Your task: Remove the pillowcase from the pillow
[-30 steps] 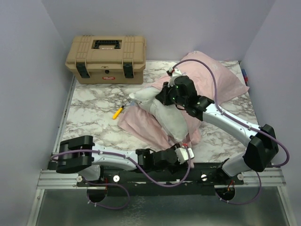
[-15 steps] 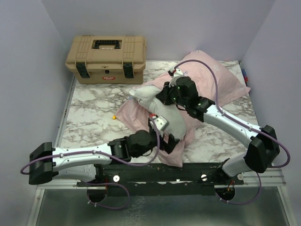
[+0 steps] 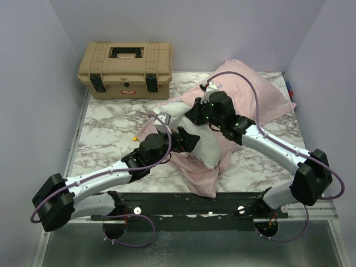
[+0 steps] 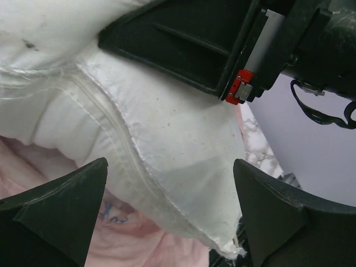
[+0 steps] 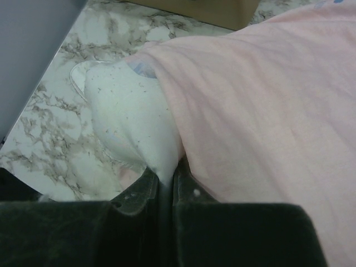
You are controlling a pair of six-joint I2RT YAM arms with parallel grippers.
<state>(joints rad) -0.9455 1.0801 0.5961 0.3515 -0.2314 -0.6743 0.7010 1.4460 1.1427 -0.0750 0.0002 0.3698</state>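
Note:
I am not ready to close my left gripper yet: its fingers stop short of the white fabric at the pillow's seamed corner in the left wrist view. My left gripper should reach further in around the fabric first, then close on the fabric.
The white pillow [image 3: 204, 146] hangs from my right gripper over mid-table, half out of the pale pink pillowcase [image 3: 261, 92], which shows its plain inside and also trails toward the front edge. My right gripper [image 3: 193, 114] is shut on a pinch of the pillow's white fabric [image 5: 125, 111], with the pillowcase [image 5: 267, 94] right beside its fingers. My left gripper [image 3: 188, 139] is open, its jaws just short of the white fabric at the pillow's seamed corner [image 4: 183, 144], not yet around it. The pillowcase [image 4: 139, 247] shows below that corner. Some of its blue print shows.
A tan toolbox [image 3: 127, 69] stands at the back left of the marble table [image 3: 105, 119]. A small yellow object [image 3: 135, 135] lies left of the pillowcase. Purple walls close in the left, back and right sides.
My left arm has swung from the front edge up and back to the pillow, its open jaws now at the pillow's corner. My right gripper has held its grip in place.

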